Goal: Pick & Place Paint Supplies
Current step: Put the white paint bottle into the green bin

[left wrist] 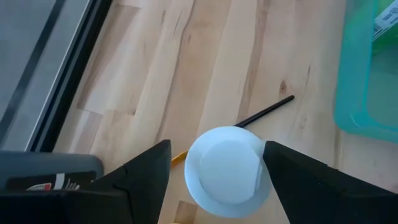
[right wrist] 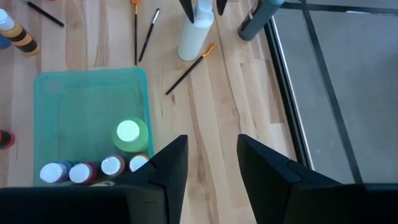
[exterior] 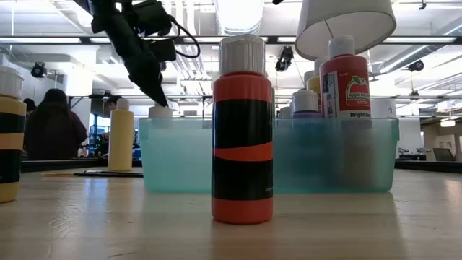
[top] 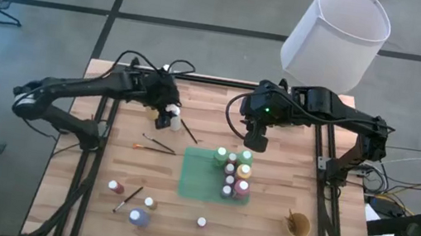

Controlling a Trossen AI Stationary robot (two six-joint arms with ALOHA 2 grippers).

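Note:
The left gripper's fingers reach down both sides of the white cap [top: 174, 110] [left wrist: 227, 171], so the left gripper is ready to close on it.
A white bottle [top: 174, 117] with a white cap [left wrist: 227, 171] stands upright on the wooden table, left of the teal tray [top: 198, 175]. My left gripper [left wrist: 216, 146] is open. It points steeply down over the bottle, one finger on each side of the cap, with a gap showing on one side. Several bottles [top: 237, 172] stand in the tray's right part. My right gripper [right wrist: 211, 140] hangs open above the tray's far right corner with nothing between its fingers. Thin dark brushes [top: 158, 142] lie on the table beside the white bottle.
Several loose bottles [top: 139, 216] and a brush [top: 127, 199] lie at the near left, and a red-and-black bottle [exterior: 242, 130] stands near the front edge. A pale yellow bottle [exterior: 120, 137] stands left of the tray. A tan cup [top: 297, 225] sits at the near right. A lamp with a white shade [top: 336, 32] stands at the far right.

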